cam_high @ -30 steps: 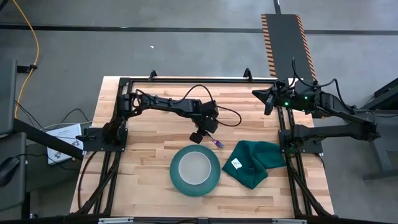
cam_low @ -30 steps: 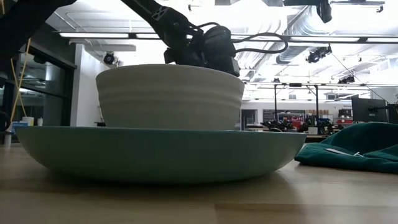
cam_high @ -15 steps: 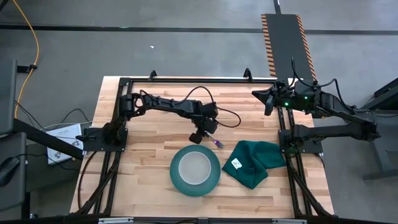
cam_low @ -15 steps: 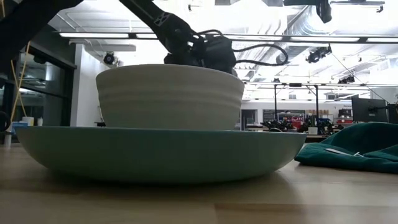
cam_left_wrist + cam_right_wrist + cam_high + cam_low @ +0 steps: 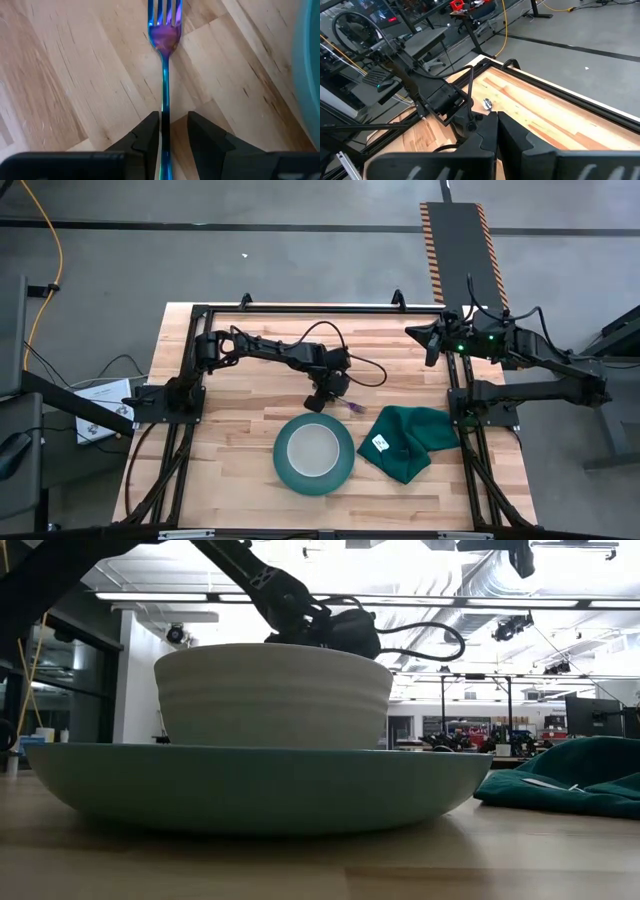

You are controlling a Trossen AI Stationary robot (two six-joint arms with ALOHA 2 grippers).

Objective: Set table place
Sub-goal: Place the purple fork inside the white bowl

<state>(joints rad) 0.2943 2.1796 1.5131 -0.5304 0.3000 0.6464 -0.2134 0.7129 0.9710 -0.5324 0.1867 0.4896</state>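
Observation:
My left gripper grabs the fork by its slim handle (image 5: 165, 122) next, to place it inside the white bowl on the teal plate (image 5: 307, 60).
A round teal plate (image 5: 284, 471) lies near the table's (image 5: 240, 430) middle, and a white bowl (image 5: 313, 448) stands in it. Just beyond the plate's far right rim, a fork (image 5: 352, 407) with a blue-purple handle lies flat on the wood. My left gripper (image 5: 322, 398) slants down over the fork's handle end. In the left wrist view it (image 5: 172, 116) is open, one finger on each side of the handle (image 5: 164, 95), and the tines (image 5: 164, 10) point away from it. My right gripper (image 5: 495, 131) is shut and empty, raised at the table's far right corner (image 5: 432, 340).
A dark green cloth (image 5: 410, 440) with a white tag lies crumpled to the right of the plate, and the low view also shows this cloth (image 5: 580, 775). In that view the bowl (image 5: 272, 695) hides my left gripper's fingers. Bare wood lies to the left of the plate.
My left gripper has sunk toward the table, over the fork's handle. In the low view its wrist has dropped lower behind the bowl's rim. The gap between its fingers shows no change. The plate, bowl and cloth have kept still.

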